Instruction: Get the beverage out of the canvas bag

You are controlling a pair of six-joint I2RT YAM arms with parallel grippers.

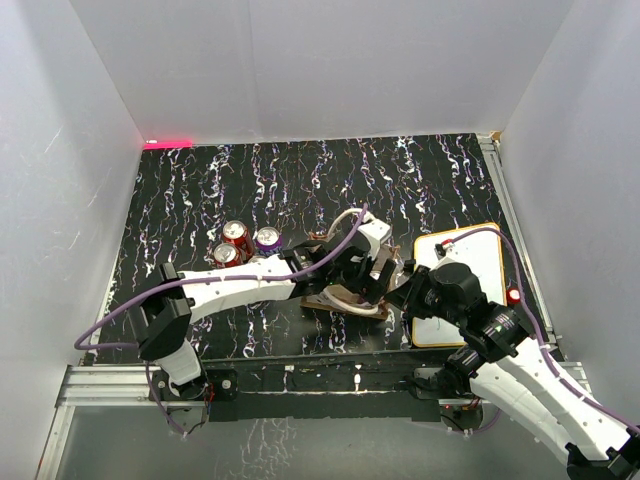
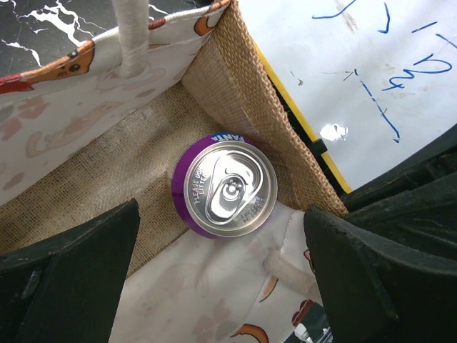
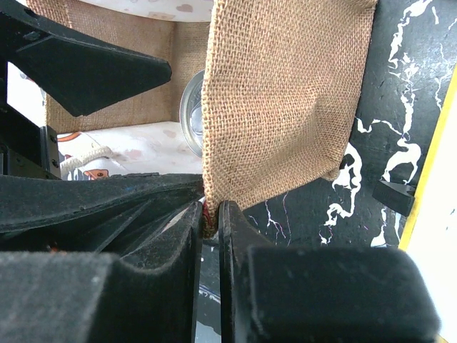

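The purple can's silver top (image 2: 230, 189) is beyond the fingers of my left gripper, so they would miss it if they closed now. My left gripper should first move toward it and then close.
The canvas bag (image 1: 345, 302) stands near the table's front centre, under both wrists. In the left wrist view a purple can (image 2: 225, 187) stands upright inside the bag (image 2: 243, 93), its silver top facing up. My left gripper (image 2: 221, 279) is open above the bag's mouth, its fingers wide on either side of the can and not touching it; it also shows in the top view (image 1: 378, 272). My right gripper (image 3: 209, 221) is shut on the rim of the bag's burlap end wall (image 3: 278, 107); it also shows in the top view (image 1: 398, 292). The can's rim (image 3: 190, 114) shows behind that wall.
Two red cans (image 1: 232, 245) and a purple can (image 1: 268, 238) stand on the black marbled table left of the bag. A white board with an orange-yellow rim (image 1: 478, 270) lies just right of the bag, close to its wall (image 2: 371, 71). White walls enclose the table.
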